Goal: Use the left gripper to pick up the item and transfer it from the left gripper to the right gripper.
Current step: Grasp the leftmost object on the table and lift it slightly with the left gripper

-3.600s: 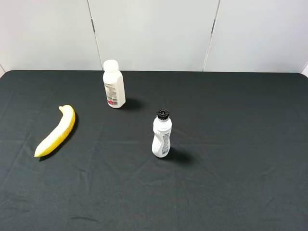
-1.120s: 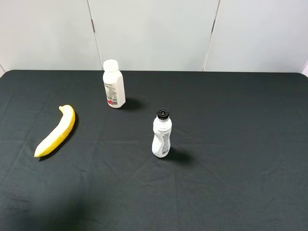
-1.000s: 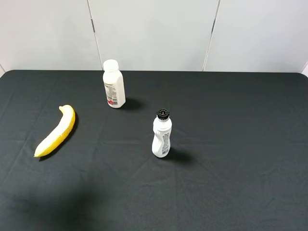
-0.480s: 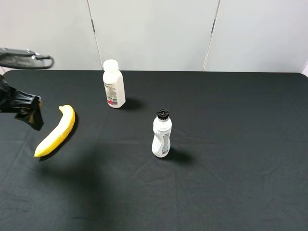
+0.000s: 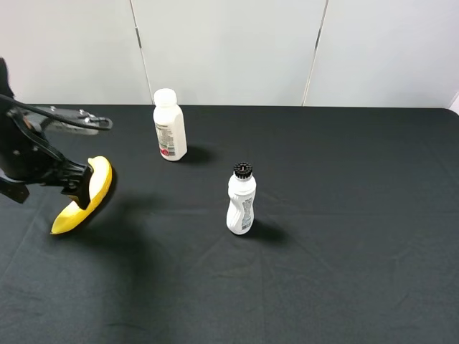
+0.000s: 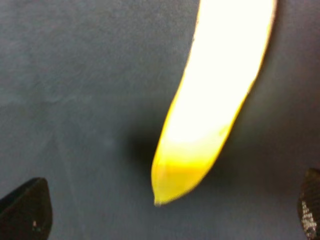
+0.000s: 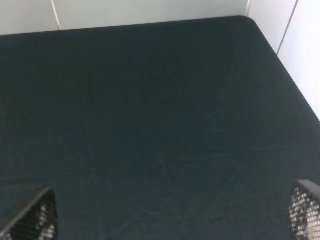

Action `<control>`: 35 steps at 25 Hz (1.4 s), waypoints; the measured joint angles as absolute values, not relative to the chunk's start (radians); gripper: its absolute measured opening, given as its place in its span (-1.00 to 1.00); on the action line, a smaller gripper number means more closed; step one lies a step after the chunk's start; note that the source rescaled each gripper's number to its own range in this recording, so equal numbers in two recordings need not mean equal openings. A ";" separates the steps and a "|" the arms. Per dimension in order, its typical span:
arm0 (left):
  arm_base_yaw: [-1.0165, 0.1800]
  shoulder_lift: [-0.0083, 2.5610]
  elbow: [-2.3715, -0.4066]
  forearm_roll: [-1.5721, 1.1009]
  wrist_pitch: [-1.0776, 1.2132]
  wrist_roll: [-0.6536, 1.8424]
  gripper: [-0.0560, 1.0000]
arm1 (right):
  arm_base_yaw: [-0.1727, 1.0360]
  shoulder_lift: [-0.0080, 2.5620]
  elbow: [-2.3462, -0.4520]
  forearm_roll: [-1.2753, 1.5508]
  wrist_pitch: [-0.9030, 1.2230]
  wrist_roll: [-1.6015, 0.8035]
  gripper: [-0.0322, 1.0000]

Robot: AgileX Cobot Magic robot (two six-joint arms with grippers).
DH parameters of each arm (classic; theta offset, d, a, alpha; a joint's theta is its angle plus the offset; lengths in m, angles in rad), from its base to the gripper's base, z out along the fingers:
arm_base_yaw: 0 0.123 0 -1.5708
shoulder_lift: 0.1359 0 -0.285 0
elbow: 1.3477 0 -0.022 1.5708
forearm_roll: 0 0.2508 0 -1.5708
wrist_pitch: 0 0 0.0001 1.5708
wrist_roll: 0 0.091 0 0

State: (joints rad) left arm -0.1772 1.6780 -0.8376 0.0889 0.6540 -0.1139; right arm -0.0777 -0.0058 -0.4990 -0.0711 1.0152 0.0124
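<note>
Next, the left gripper grabs the banana around its body [image 5: 101, 180], leaving the banana's far end [image 5: 64, 221] free for my right gripper.
The yellow banana [image 5: 101, 179] lies on the black table at the left. My left gripper [image 5: 73, 188] hovers right over its middle and hides part of it. In the left wrist view the banana [image 6: 215, 100] fills the middle, its tapered end between my two spread fingertips [image 6: 25, 212]. The left gripper [image 6: 167, 217] is open and holds nothing. My right gripper [image 7: 167, 217] is open and empty over bare black cloth; it is out of the exterior high view.
A white bottle with a white cap [image 5: 170, 129] stands at the back. A white bottle with a black ribbed cap [image 5: 242, 204] stands near the middle. The table's far right corner [image 7: 250, 20] meets a white wall.
The left arm has come in from the left and moved right and down over the banana. The banana and both bottles have not moved.
</note>
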 joint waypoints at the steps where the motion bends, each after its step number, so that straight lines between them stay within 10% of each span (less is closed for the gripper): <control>1: -0.177 1.694 -0.838 0.089 0.641 -0.114 0.95 | -0.078 -0.006 -0.499 -0.071 1.015 0.012 1.00; 17: -0.177 1.853 -0.838 0.088 0.553 -0.112 0.82 | -0.078 -0.006 -0.499 -0.071 1.015 0.012 1.00; 30: -0.177 1.854 -0.838 0.087 0.547 -0.071 -0.86 | -0.078 -0.006 -0.499 -0.071 1.015 0.012 1.00; 35: -0.177 1.854 -0.838 0.087 0.546 -0.070 -0.89 | -0.078 -0.006 -0.499 -0.071 1.015 0.012 1.00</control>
